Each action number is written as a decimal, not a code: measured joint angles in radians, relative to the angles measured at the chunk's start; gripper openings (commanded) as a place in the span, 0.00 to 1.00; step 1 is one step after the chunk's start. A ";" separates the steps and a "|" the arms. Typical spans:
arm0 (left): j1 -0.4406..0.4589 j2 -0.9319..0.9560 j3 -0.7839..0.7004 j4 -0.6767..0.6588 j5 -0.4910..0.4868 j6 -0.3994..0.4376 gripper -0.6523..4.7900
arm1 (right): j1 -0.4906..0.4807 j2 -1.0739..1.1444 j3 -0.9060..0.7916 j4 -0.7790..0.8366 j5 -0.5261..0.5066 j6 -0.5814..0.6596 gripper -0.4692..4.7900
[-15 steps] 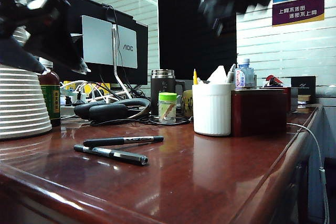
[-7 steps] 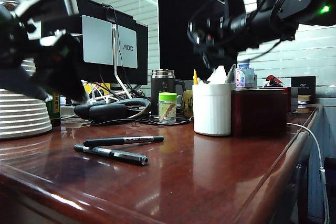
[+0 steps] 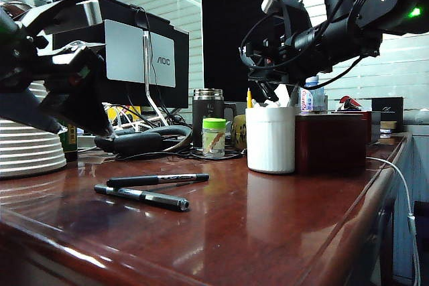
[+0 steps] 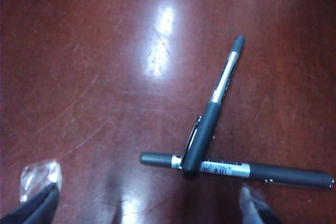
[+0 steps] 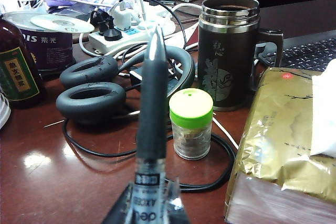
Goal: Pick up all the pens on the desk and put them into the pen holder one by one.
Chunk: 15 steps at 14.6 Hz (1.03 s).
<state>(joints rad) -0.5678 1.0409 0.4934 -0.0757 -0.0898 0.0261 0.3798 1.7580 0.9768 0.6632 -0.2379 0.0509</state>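
My right gripper holds the black pen low over the white pen holder, inside the holder's rim, so it is time to open now. The pen would stay in the holder.
Two black pens lie crossed on the reddish-brown desk (image 3: pixel 268 232), one (image 3: pixel 157 179) behind the other (image 3: pixel 141 197). In the left wrist view the capped pen (image 4: pixel 212 114) rests across the banded pen (image 4: pixel 252 170). My left gripper (image 4: pixel 147 203) hangs open above the bare wood just short of them, with nothing between its fingers; in the exterior view the left gripper (image 3: pixel 84 58) is high at the left. My right gripper (image 5: pixel 149 203) is shut on a third black pen (image 5: pixel 152 103). In the exterior view the right gripper (image 3: pixel 267 72) hovers just over the white ribbed pen holder (image 3: pixel 270 142).
A dark red box (image 3: pixel 330 142) stands against the holder's right side. Behind are a steel-topped mug (image 5: pixel 228 51), a green-lidded jar (image 5: pixel 191 124), black headphones (image 5: pixel 89 90) with cables, and monitors (image 3: pixel 141 51). A ribbed white stack (image 3: pixel 27 149) sits far left. A yellow pencil (image 3: pixel 249 97) stands in the holder.
Both arms have come down. The right gripper with its pen has dropped from the top of the view to just above the pen holder. The left gripper has lowered at the left.
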 measured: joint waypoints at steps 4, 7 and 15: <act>0.000 0.000 0.000 0.000 0.000 0.000 1.00 | 0.000 0.000 0.000 0.000 0.000 0.000 0.31; 0.000 0.000 0.000 0.000 0.000 0.000 1.00 | 0.000 0.000 0.000 0.004 -0.001 0.000 0.43; 0.000 0.014 0.025 0.067 0.116 0.076 1.00 | 0.000 -0.284 -0.001 -0.076 -0.006 0.000 0.44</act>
<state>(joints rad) -0.5674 1.0546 0.5186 -0.0086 0.0257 0.1024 0.3798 1.4742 0.9760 0.5869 -0.2436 0.0509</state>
